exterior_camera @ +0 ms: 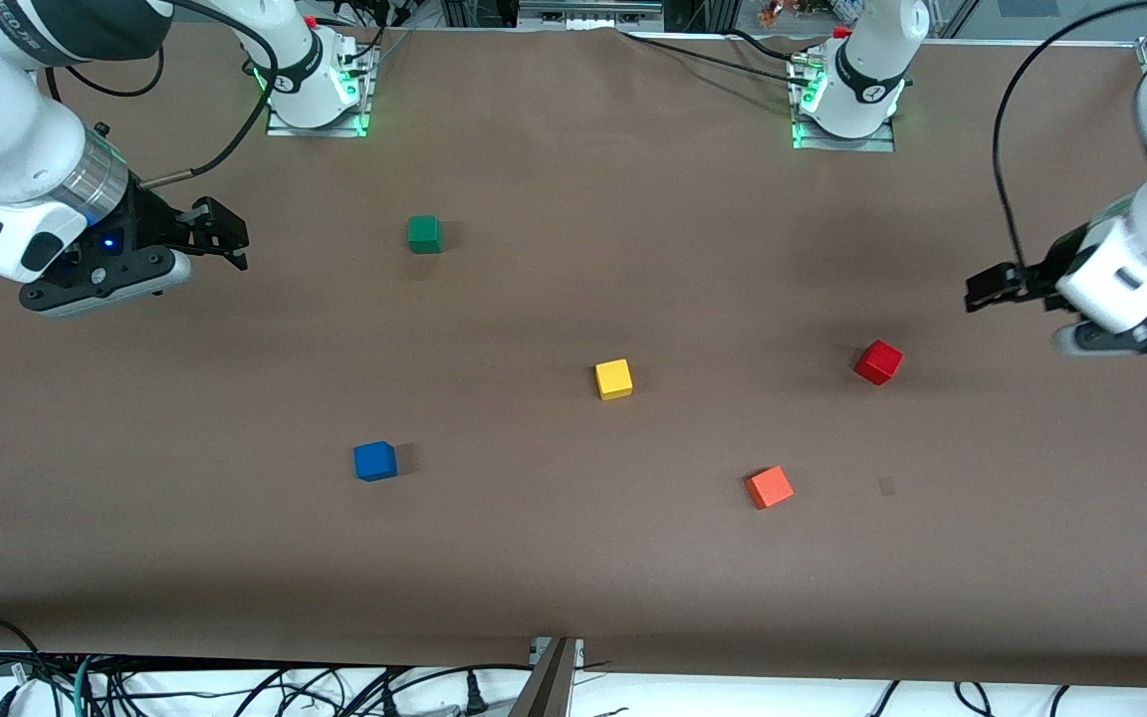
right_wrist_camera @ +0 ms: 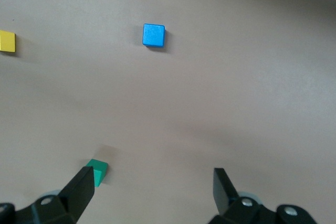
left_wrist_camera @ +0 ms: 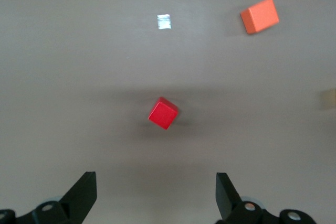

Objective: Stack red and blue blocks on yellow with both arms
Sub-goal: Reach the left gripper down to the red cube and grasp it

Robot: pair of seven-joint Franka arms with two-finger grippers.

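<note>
The red cube [exterior_camera: 877, 361] needs to go on top of the yellow cube [exterior_camera: 613, 378], so my left gripper should grab the red cube by its opposite sides next.
The yellow cube [exterior_camera: 613, 378] sits mid-table. The red cube [exterior_camera: 877, 361] lies beside it toward the left arm's end; it also shows in the left wrist view [left_wrist_camera: 163, 113]. The blue cube [exterior_camera: 374, 461] lies nearer the front camera, toward the right arm's end, and shows in the right wrist view [right_wrist_camera: 154, 34] with the yellow cube [right_wrist_camera: 7, 41]. My left gripper [exterior_camera: 992, 287] is open and empty, up in the air over the table at its own end, apart from the red cube. My right gripper [exterior_camera: 225, 236] is open and empty, over the table at its own end.
A green cube [exterior_camera: 424, 234] lies farther from the front camera, toward the right arm's end, also in the right wrist view [right_wrist_camera: 98, 171]. An orange cube [exterior_camera: 769, 487] lies nearer the front camera than the red cube, also in the left wrist view [left_wrist_camera: 259, 16].
</note>
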